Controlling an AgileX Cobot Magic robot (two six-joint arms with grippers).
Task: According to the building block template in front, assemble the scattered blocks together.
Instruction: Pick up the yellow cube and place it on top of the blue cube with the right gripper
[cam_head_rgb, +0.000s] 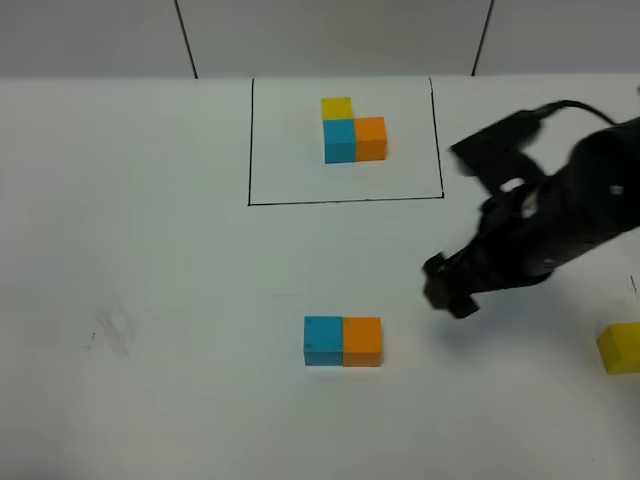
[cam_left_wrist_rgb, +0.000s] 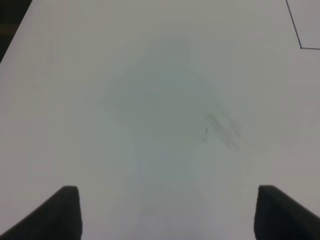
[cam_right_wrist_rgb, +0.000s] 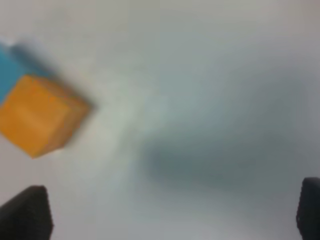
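Observation:
My right gripper is going to grab the loose yellow cube by its sides next. The cube should finish the L like the template.
The template, an L of yellow, sky-blue and orange cubes, sits inside a thin black rectangle at the back. Nearer the front, a loose sky-blue cube and orange cube lie side by side, touching. The loose yellow cube rests at the far right edge. My right gripper hangs above the table just right of the orange cube, open and empty, its fingertips spread wide in the blurred right wrist view. My left gripper is open over bare table and does not show in the high view.
The white table carries a faint grey smudge at the left, also seen as a smudge in the left wrist view. A corner of the black rectangle shows there. Wall panels stand behind the table.

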